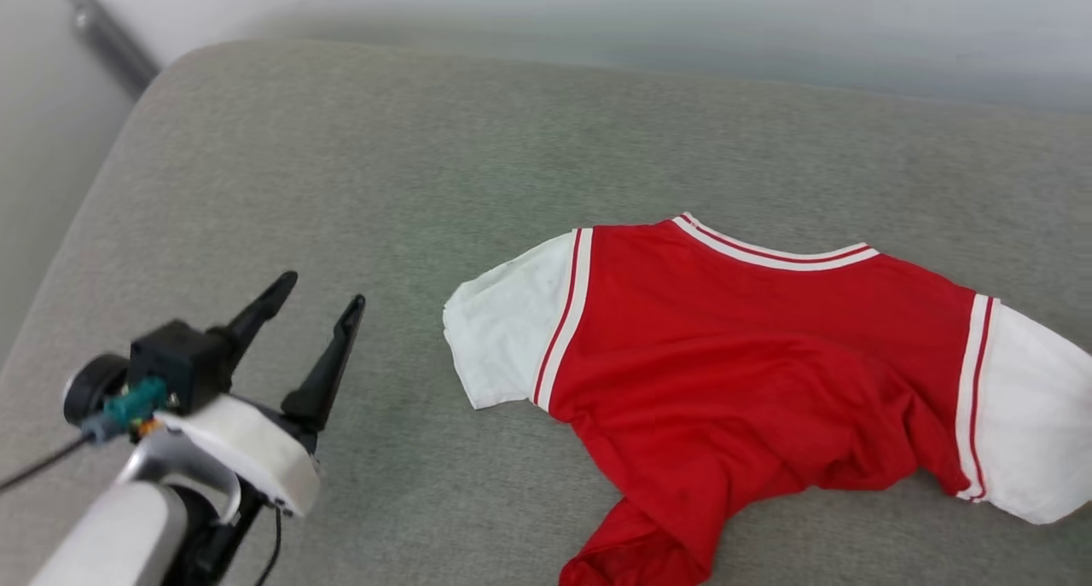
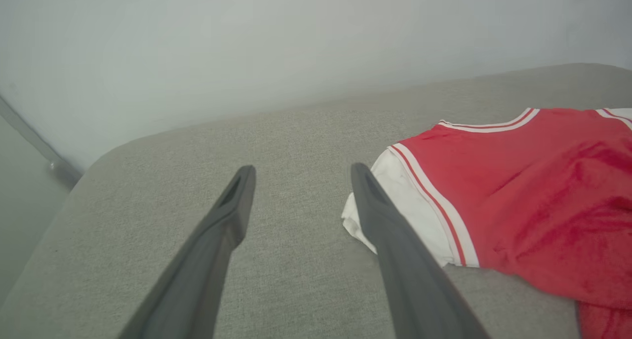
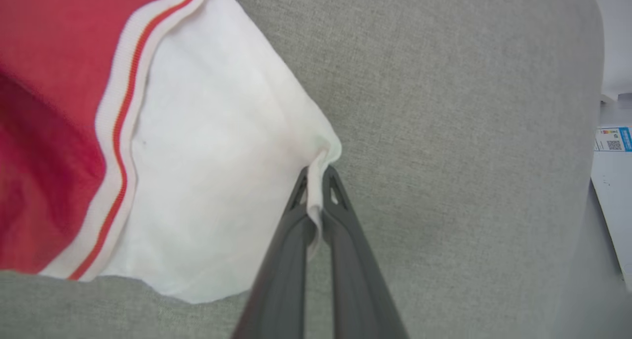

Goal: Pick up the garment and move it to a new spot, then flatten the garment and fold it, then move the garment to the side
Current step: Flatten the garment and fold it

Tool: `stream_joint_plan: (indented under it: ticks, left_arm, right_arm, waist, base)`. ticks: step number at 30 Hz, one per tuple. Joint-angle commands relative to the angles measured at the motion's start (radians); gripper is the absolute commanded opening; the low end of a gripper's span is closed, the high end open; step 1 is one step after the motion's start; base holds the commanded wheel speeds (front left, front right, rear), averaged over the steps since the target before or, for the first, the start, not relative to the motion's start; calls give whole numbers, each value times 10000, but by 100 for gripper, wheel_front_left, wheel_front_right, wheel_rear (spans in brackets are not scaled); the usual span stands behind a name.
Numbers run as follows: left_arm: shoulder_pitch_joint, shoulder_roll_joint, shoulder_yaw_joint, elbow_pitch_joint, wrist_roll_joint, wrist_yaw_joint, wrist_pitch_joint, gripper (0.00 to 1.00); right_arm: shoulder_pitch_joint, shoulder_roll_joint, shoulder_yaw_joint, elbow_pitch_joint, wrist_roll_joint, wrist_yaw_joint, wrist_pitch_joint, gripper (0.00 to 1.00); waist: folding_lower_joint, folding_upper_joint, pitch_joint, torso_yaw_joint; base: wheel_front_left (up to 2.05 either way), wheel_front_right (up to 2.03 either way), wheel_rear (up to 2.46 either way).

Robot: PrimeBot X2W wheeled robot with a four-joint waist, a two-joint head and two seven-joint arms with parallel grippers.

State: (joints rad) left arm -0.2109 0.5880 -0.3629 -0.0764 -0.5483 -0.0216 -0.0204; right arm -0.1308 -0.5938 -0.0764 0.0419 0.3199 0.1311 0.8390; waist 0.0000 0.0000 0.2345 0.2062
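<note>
My left gripper grabs the white sleeve (image 1: 517,320) by its open hem edge (image 1: 451,332) next, since that edge lifts a little while the sleeve lies flat on the cushion.
The garment (image 1: 742,347) is a red shirt with white short sleeves and striped trim, lying partly spread and rumpled on a grey cushion. My left gripper (image 1: 320,300) hovers open to the left of it, a short way from the near white sleeve (image 2: 410,215); in the left wrist view that gripper (image 2: 301,173) has only cushion between its fingers. In the right wrist view my right gripper (image 3: 316,173) is shut on the edge of the other white sleeve (image 3: 207,181), a pinch of white cloth squeezed between the fingertips.
The grey cushion (image 1: 341,168) has a rounded far-left corner and a pale wall behind it. A dark rail (image 1: 102,31) runs down the wall at the far left. Past the cushion's right edge stands a white thing with a label (image 3: 612,139).
</note>
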Motion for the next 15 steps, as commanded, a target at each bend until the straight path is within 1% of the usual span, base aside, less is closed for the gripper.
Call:
stream_joint_plan:
  ticks: [1,5,8,13,15]
  left_arm:
    - [-263,67,-20,-51,-130,-105,204,100]
    - [-1065,413,-225,-14,-836,-610,1600,100]
    - [-1907,598,-552,143,-1515,-856,3008,100]
    - [-3261,776,-1141,736,-2985,-1027,5482,100]
    - [-3827,853,-1391,978,-3364,-1067,6311,100]
  right_arm:
    - [194,-10,32,-115,53,-6,59,0]
    - [175,63,66,-650,96,-6,198,0]
    - [167,203,61,-901,-15,-6,250,0]
    - [-129,389,236,-1121,-144,-6,322,0]
    - [-246,456,304,-1192,-181,-6,307,0]
  waist:
    - [0,0,-64,-276]
    - [0,0,61,-597]
    - [0,0,214,-764]
    - [0,0,515,-1044]
    - [0,0,674,-1120]
  base:
    - [0,0,0]
    - [0,0,0]
    - [0,0,0]
    - [0,0,0]
    - [0,0,0]
